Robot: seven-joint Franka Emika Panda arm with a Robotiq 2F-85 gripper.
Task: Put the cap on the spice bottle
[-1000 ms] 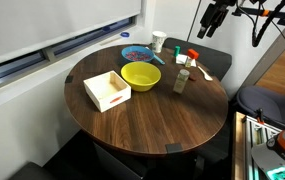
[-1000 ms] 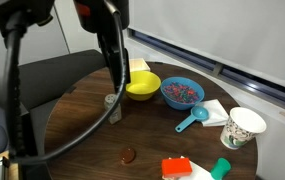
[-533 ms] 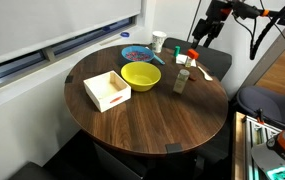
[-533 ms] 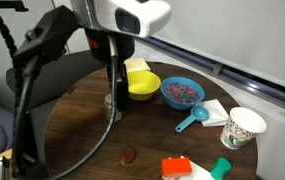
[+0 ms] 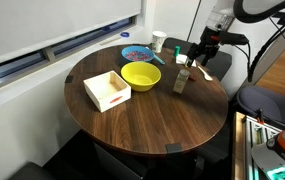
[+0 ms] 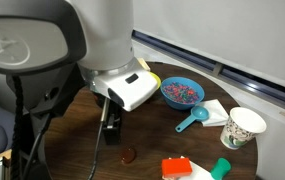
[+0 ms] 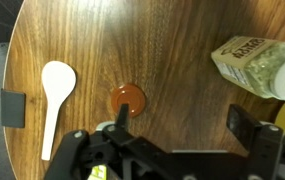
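Note:
My gripper is going to grab the cap next, from above, by opposite sides of the cap's rim. The cap then stays flat and its bottom stays free, so it can fit the spice bottle (image 5: 179,81).
The spice bottle (image 5: 179,81) stands upright and uncapped next to the yellow bowl (image 5: 141,75). In the wrist view the spice bottle (image 7: 256,63) is at the top right, clear with olive contents and a label. A small orange-brown round cap (image 7: 128,98) lies flat on the table, and it also shows in an exterior view (image 6: 128,155). My gripper (image 7: 182,122) is open and empty above the table, its one finger close by the cap, the bottle beyond the other finger. It shows in both exterior views (image 5: 204,57) (image 6: 108,127). In that latter view the arm hides the bottle.
A white spoon (image 7: 52,92) lies near the cap. Also on the round table (image 5: 152,115) are a white box (image 5: 107,90), a blue bowl (image 6: 182,92), a blue scoop (image 6: 190,122), a white cup (image 6: 244,127), and a red and green item (image 6: 187,168).
The arm has come down from high at the side to just above the table beside the bottle. It now fills much of one exterior view. The objects have not moved.

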